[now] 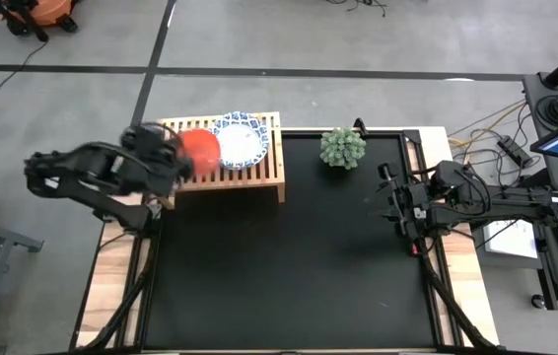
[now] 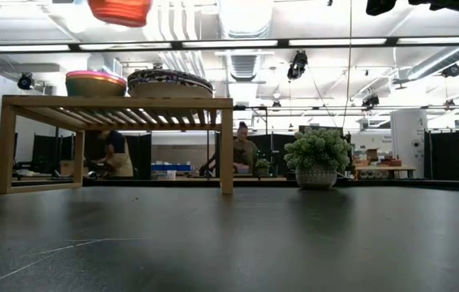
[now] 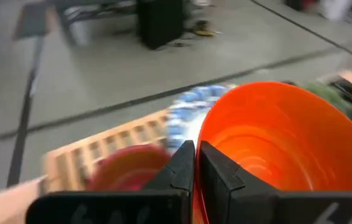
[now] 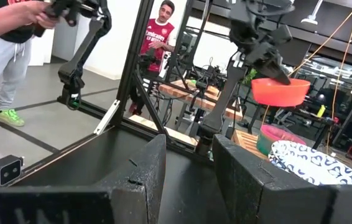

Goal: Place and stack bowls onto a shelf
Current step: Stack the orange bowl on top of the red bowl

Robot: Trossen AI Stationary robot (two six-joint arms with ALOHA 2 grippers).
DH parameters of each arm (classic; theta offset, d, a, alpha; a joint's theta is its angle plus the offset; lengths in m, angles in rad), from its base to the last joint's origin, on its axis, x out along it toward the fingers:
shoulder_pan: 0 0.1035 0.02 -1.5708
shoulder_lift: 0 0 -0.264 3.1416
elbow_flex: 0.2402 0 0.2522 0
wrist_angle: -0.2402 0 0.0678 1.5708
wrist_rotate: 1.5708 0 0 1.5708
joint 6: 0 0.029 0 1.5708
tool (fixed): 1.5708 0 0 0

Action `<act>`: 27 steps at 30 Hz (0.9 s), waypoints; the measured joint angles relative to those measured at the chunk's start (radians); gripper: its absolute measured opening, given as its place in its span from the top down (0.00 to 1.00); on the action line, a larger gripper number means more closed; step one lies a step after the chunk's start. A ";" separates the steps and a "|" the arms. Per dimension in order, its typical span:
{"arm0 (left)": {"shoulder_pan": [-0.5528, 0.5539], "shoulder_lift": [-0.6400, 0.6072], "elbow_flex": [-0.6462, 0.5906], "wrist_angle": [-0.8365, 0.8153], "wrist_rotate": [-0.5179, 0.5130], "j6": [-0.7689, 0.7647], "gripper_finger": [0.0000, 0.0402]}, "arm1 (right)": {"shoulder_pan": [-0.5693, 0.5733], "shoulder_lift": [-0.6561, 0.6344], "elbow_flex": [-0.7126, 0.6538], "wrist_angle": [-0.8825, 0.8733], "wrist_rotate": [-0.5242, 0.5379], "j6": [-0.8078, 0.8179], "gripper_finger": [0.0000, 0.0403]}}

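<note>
My left gripper should nest the red bowl in the pink bowl (image 3: 132, 165) before opening: the edge of the red bowl (image 3: 269, 137) overhangs the white bowl's blue rim.
My left gripper (image 3: 196, 152) is shut on a red bowl (image 3: 275, 143) and holds it in the air above the left half of the light-wood shelf (image 1: 249, 176). On the slatted top rest a stack of small bowls with a pink one uppermost (image 2: 96, 83) and, to its right, wide white bowls with blue patterned rims (image 2: 169, 82). In the high view the red bowl (image 1: 200, 148) covers the small stack. My right gripper (image 4: 188, 163) is open, hovering over the table's right side (image 1: 397, 202), far from the shelf. My left gripper has the red bowl by its rim (image 3: 199, 134), one finger inside the bowl and the other outside its wall. The fingers come from above, pointing down, as the right wrist view shows (image 4: 274, 73). The bowl is lifted clear, mouth upward, above the pink-topped stack.
A small green potted plant (image 1: 342, 147) stands on the black mat (image 1: 289, 276) just right of the shelf, near the far edge. People stand in the room beyond the table (image 4: 5, 25).
</note>
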 joint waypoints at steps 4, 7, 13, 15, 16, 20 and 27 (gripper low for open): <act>0.090 -0.075 -0.005 -0.071 0.002 -0.081 1.00 | 0.000 0.000 0.000 0.004 0.000 0.000 0.70; 0.137 -0.109 -0.020 -0.072 0.017 -0.058 1.00 | 0.000 0.000 0.000 0.005 0.000 0.000 0.69; 0.211 -0.140 -0.076 -0.073 0.027 -0.045 1.00 | 0.000 0.000 0.000 0.005 0.000 0.007 0.69; 0.232 -0.143 -0.109 -0.073 0.029 -0.045 1.00 | 0.000 0.000 0.000 0.005 0.000 0.007 0.69; 0.241 -0.144 -0.129 -0.073 0.029 -0.046 1.00 | 0.000 0.000 0.000 0.005 0.000 0.007 0.69; 0.278 -0.141 -0.202 -0.071 0.029 -0.056 1.00 | 0.000 0.000 0.000 0.005 0.000 0.007 0.69; 0.332 -0.141 -0.265 -0.058 0.024 -0.064 1.00 | 0.000 0.000 0.000 0.005 0.000 0.007 0.69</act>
